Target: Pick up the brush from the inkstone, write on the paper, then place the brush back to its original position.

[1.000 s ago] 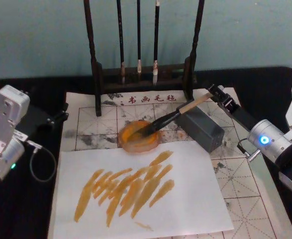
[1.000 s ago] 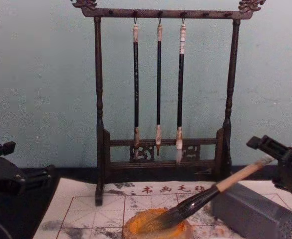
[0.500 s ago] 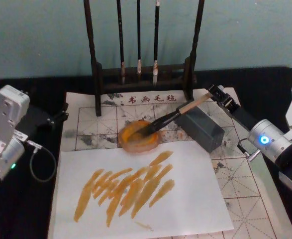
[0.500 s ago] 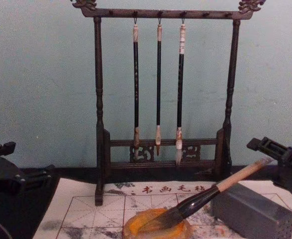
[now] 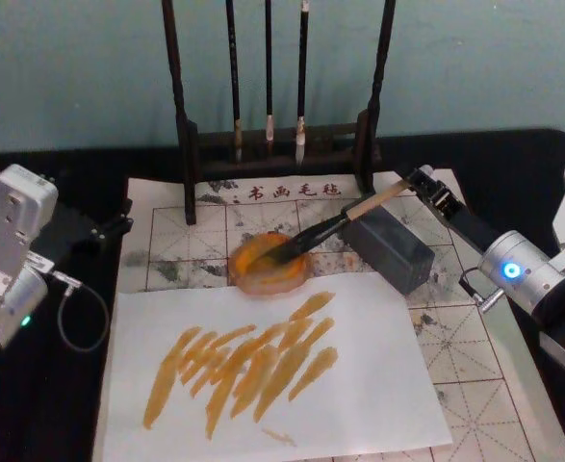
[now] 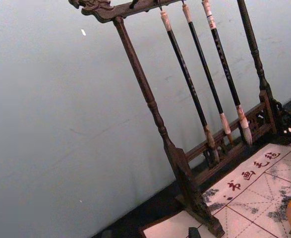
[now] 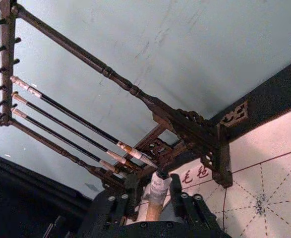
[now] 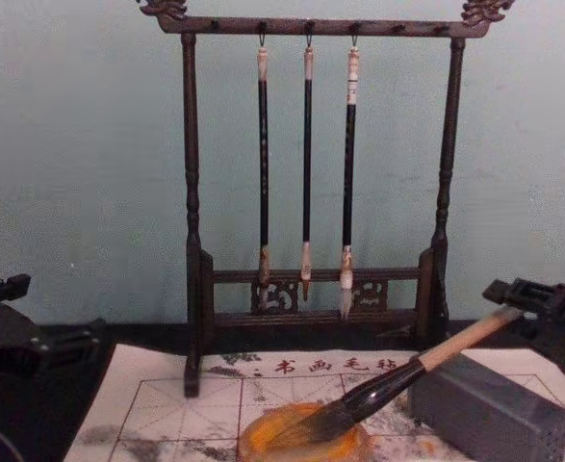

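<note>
The right gripper grabs the brush by its white-wrapped upper end [image 8: 506, 315] [image 7: 159, 185] next, which leaves the dark bristles free to write on the paper.
The brush [image 5: 325, 228] lies slanted, its dark bristles in the orange inkstone [image 5: 253, 274] and its wooden handle resting over a grey block [image 5: 388, 245]. My right gripper [image 5: 422, 181] is at the handle's far end, open, with a finger on each side of the white-wrapped tip [image 7: 155, 198] and a small gap showing. In the chest view the brush [image 8: 398, 385] points up toward that gripper [image 8: 525, 296]. The paper [image 5: 475, 375] with its red grid lies under everything; a plain white sheet [image 5: 359, 385] with orange strokes covers its front. My left gripper [image 5: 104, 229] is parked at the left.
A dark wooden rack [image 5: 191, 144] stands at the back of the paper with three thin brushes [image 8: 306, 164] hanging from it. A cable loop [image 5: 80, 318] lies beside the left arm on the black table.
In the chest view my right gripper has begun to close at the handle's end. The brush has stayed still in the inkstone.
</note>
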